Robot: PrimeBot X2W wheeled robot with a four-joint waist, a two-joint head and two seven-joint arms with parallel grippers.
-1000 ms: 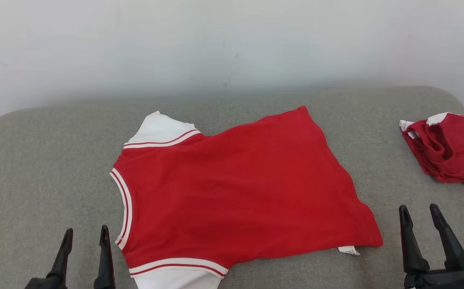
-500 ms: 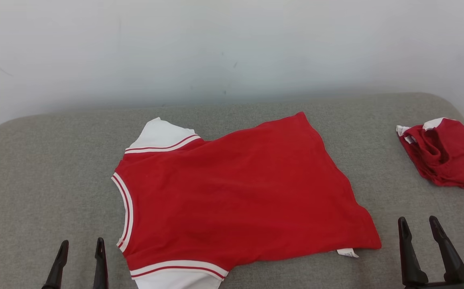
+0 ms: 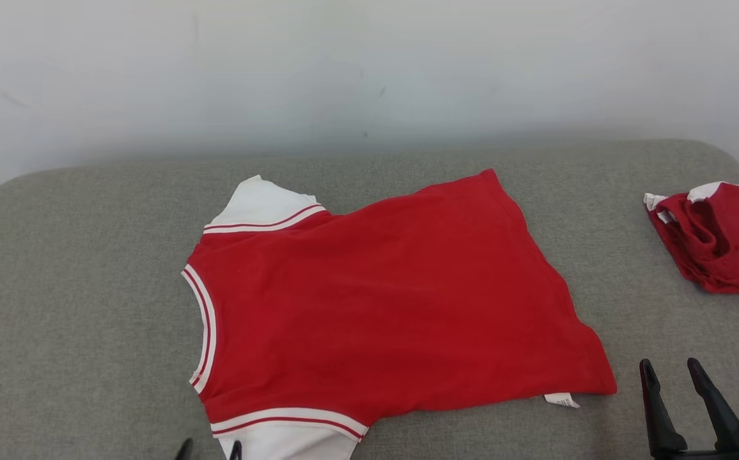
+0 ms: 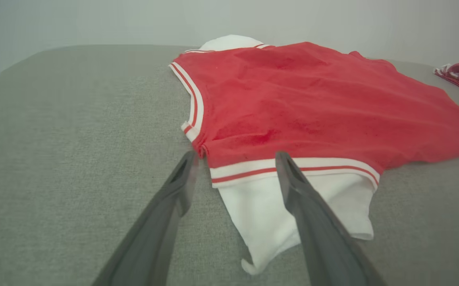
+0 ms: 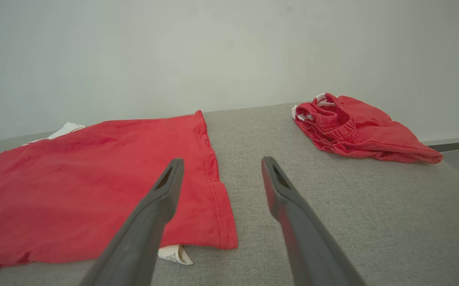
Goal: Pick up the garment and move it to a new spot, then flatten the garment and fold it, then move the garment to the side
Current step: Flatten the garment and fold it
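My right gripper grabs the jersey's hem corner beside the label next, to fold the jersey's long side over the jersey's middle (image 3: 394, 295).
The garment (image 3: 382, 300) lies spread flat on the grey cushioned surface, red with white sleeves and white stripe trim, collar to the left; no numbers show on this side. My left gripper (image 4: 235, 157) is open just above the near white sleeve (image 4: 293, 210), one finger on each side of the striped cuff's collar-side end, and its tips peek in at the head view's bottom edge (image 3: 210, 447). My right gripper (image 3: 670, 369) stands open and empty at the lower right, just right of the garment's hem corner (image 5: 217, 222) and its white label (image 5: 174, 254).
A second red garment (image 3: 718, 239) lies bunched at the surface's far right edge, also in the right wrist view (image 5: 356, 127). A pale wall (image 3: 369, 70) rises behind the grey surface (image 3: 75, 287), whose corners are rounded.
My left gripper has dropped low in the head view and shifted right toward the near sleeve. The right gripper sits lower. The camera has shifted slightly; the garment lies unchanged.
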